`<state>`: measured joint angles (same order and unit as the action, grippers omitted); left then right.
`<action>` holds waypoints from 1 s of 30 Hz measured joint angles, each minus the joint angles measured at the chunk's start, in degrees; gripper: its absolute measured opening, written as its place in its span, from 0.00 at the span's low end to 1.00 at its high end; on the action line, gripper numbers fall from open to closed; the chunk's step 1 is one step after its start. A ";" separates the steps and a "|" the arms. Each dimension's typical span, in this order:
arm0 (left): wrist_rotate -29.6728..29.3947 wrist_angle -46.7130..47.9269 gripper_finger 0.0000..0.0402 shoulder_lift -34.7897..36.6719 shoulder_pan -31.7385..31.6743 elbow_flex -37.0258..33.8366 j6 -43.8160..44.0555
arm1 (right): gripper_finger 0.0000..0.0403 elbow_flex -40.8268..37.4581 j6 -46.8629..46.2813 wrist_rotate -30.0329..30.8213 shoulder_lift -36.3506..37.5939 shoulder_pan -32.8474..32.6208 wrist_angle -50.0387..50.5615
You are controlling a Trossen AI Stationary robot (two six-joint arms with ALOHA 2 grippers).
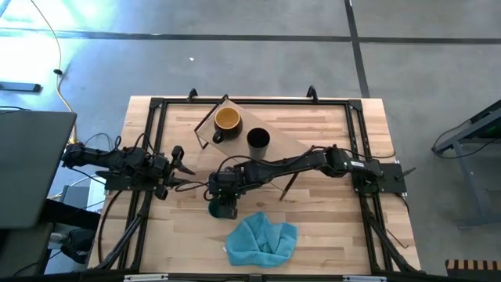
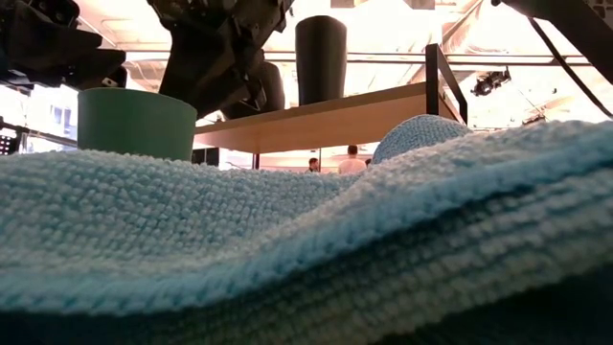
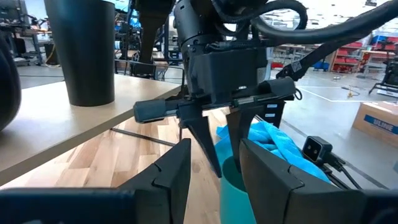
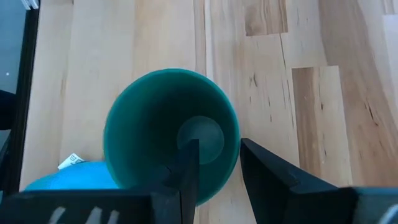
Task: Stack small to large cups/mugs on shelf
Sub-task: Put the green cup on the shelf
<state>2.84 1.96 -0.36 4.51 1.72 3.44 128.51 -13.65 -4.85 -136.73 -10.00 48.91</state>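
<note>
The green cup needs to go on the shelf beside the black cup (image 1: 258, 139), so my right gripper should next grab the green cup's side at its rim (image 1: 212, 207).
A green cup (image 4: 168, 124) stands upright on its base on the tabletop, next to a teal-blue cloth (image 1: 262, 239); it also shows in the low view (image 2: 134, 123). My right gripper (image 4: 219, 149) is open above it, pointing down, one finger inside the cup and one outside its wall. A yellow-orange mug (image 1: 227, 119) and a black cup (image 1: 258, 139) stand on the light wooden shelf (image 1: 290, 141). My left gripper (image 3: 214, 180) is open and empty near the table's left side, facing the green cup. My right gripper comes at the green cup from above, its fingers on either side of the cup's wall near the rim (image 4: 235, 146). A gap shows between the inner finger (image 4: 189, 162) and the wall. I cannot tell whether the outer finger touches the cup.
The teal cloth lies bunched toward the near edge and fills the front of the low view (image 2: 383, 240). Black rails (image 1: 156, 141) frame the tabletop. Bare wood lies to the right of the cup (image 1: 329, 211).
</note>
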 joint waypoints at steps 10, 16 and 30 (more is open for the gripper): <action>1.23 -0.07 0.31 0.00 0.00 0.00 0.00 | 0.11 0.00 -1.07 0.12 0.00 0.40 0.13; 1.23 -0.13 0.31 0.00 0.00 0.00 0.00 | 0.01 0.00 -1.34 0.12 0.00 0.44 0.25; 1.23 -0.15 0.31 0.00 0.00 0.00 0.87 | 0.00 0.02 -4.24 0.27 0.20 0.58 2.82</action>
<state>4.08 1.80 -0.36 4.51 1.72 4.32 128.53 -17.89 -4.58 -136.53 -9.42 51.73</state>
